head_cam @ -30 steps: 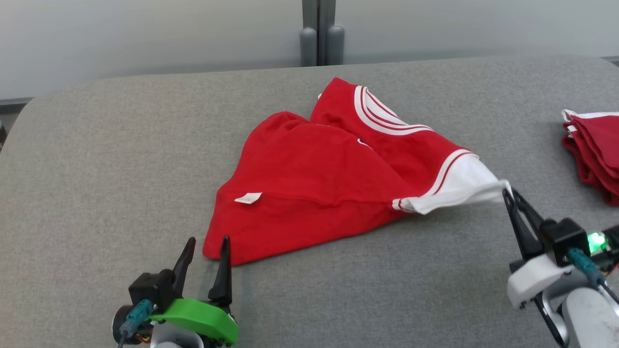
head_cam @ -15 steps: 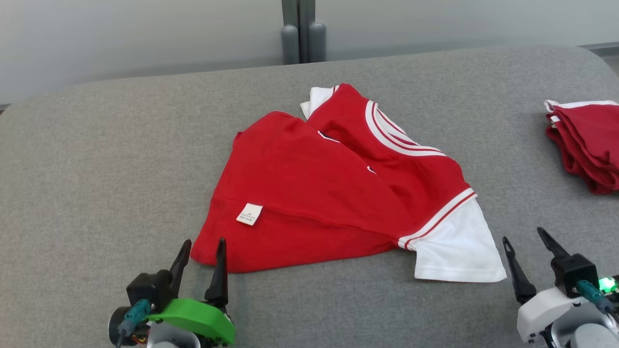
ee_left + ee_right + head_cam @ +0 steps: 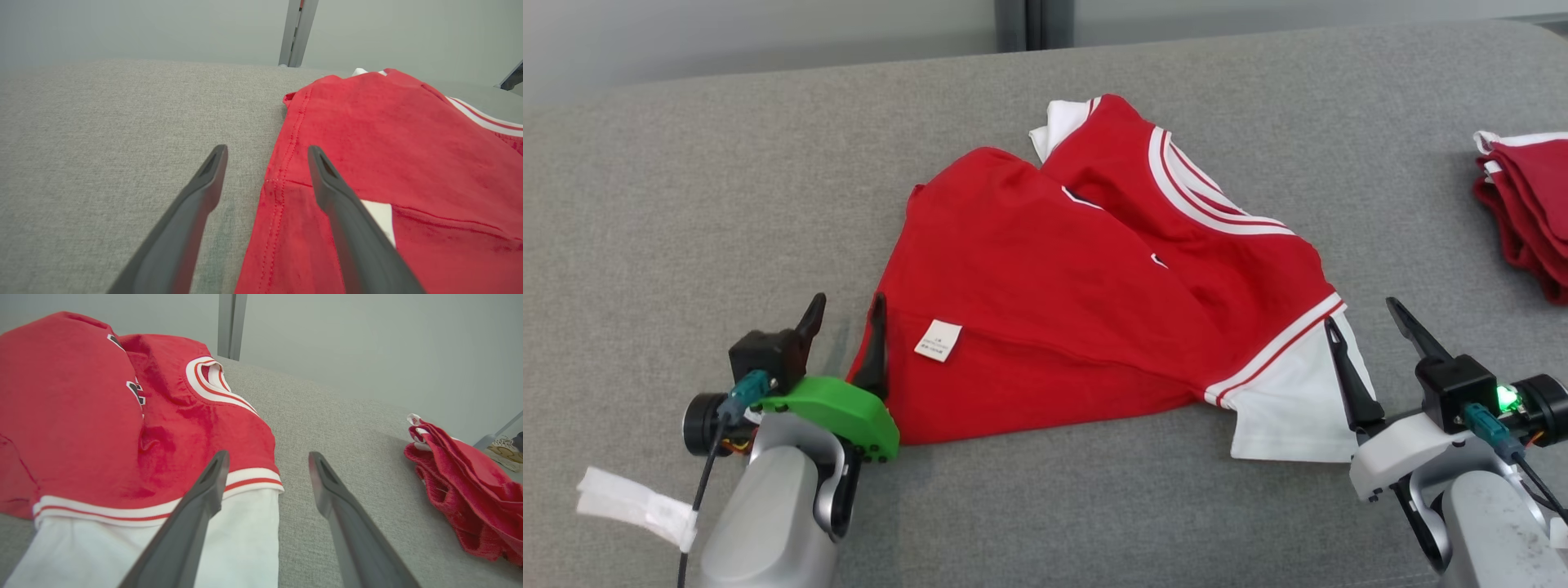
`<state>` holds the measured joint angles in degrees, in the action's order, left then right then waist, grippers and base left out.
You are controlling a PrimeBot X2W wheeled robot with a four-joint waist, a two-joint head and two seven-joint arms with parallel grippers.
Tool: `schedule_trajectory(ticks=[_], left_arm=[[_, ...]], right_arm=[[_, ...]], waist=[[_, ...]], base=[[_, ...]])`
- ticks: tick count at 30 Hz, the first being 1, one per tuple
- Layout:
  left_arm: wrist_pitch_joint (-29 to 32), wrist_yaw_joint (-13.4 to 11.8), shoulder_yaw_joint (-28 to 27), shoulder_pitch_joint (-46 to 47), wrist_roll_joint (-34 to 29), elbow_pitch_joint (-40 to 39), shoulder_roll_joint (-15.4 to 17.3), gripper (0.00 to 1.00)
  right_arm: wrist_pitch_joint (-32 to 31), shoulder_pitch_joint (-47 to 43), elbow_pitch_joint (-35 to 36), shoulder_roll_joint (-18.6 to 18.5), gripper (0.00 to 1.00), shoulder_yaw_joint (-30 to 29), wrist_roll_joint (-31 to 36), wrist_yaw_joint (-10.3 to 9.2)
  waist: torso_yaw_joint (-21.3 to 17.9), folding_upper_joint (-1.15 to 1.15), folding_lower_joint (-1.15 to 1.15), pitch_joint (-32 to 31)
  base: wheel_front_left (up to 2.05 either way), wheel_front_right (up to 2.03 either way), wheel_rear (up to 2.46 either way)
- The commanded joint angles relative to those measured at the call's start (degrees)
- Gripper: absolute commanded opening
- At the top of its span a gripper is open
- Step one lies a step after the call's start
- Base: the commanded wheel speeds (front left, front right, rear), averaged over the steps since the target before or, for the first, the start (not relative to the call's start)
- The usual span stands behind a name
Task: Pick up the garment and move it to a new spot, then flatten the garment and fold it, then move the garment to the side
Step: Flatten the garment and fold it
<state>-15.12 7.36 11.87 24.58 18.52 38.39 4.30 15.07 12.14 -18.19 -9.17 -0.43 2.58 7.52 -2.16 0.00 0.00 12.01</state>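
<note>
My left gripper pinches the shirt by its red hem corner (image 3: 866,343) next, where the shirt's edge is free. The body of the shirt (image 3: 1042,294) lies slack across the surface.
The garment (image 3: 1078,302) is a red shirt with white sleeves and a white-striped collar, lying crumpled and folded over on the grey surface (image 3: 670,204); a small white label shows near its lower left hem. My left gripper (image 3: 845,310) stands open at the garment's (image 3: 388,134) lower left corner, one finger over the red hem and the other over bare grey cloth. My right gripper (image 3: 1364,314) is open at the white sleeve (image 3: 1290,408), straddling its outer edge (image 3: 241,539). Neither holds anything.
A second pile of red cloth (image 3: 1527,212) lies at the right edge of the surface, seen as a red pile (image 3: 470,490) in the right wrist view. A pale wall with a dark vertical post (image 3: 1021,20) stands behind. A shoe (image 3: 506,451) is on the floor far right.
My right gripper let go of the white sleeve, which dropped flat onto the surface. The right gripper now stands open over its edge. The left gripper moved forward onto the hem. The camera tilted down.
</note>
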Motion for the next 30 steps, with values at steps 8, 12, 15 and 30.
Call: schedule_trajectory(ticks=[8,12,15,30], left_arm=[[-0.02,0.20,7.02,8.16,5.15,12.54,1.54,1.00],[-0.01,0.20,7.83,9.47,4.46,15.46,1.87,1.00],[-0.01,0.20,8.22,9.10,4.02,15.41,1.57,0.51],[-0.02,0.20,6.93,9.57,2.98,5.83,1.70,0.00]], right_arm=[[0.14,1.97,-0.06,0.08,1.00,0.74,0.19,-0.07],[0.14,2.39,-0.26,-0.15,1.00,0.68,0.45,-0.07],[0.14,2.37,-0.46,-0.20,1.00,0.62,0.45,-0.07],[0.13,1.86,-1.62,0.37,1.00,0.19,-0.34,-0.07]], waist=[[-1.33,0.00,0.00,2.81],[-1.80,0.00,0.00,3.06],[-1.85,0.00,0.00,2.93],[-0.76,0.00,0.00,0.85]], base=[[0.00,0.00,0.00],[0.00,0.00,0.00],[0.00,0.00,0.00],[0.00,0.00,0.00]])
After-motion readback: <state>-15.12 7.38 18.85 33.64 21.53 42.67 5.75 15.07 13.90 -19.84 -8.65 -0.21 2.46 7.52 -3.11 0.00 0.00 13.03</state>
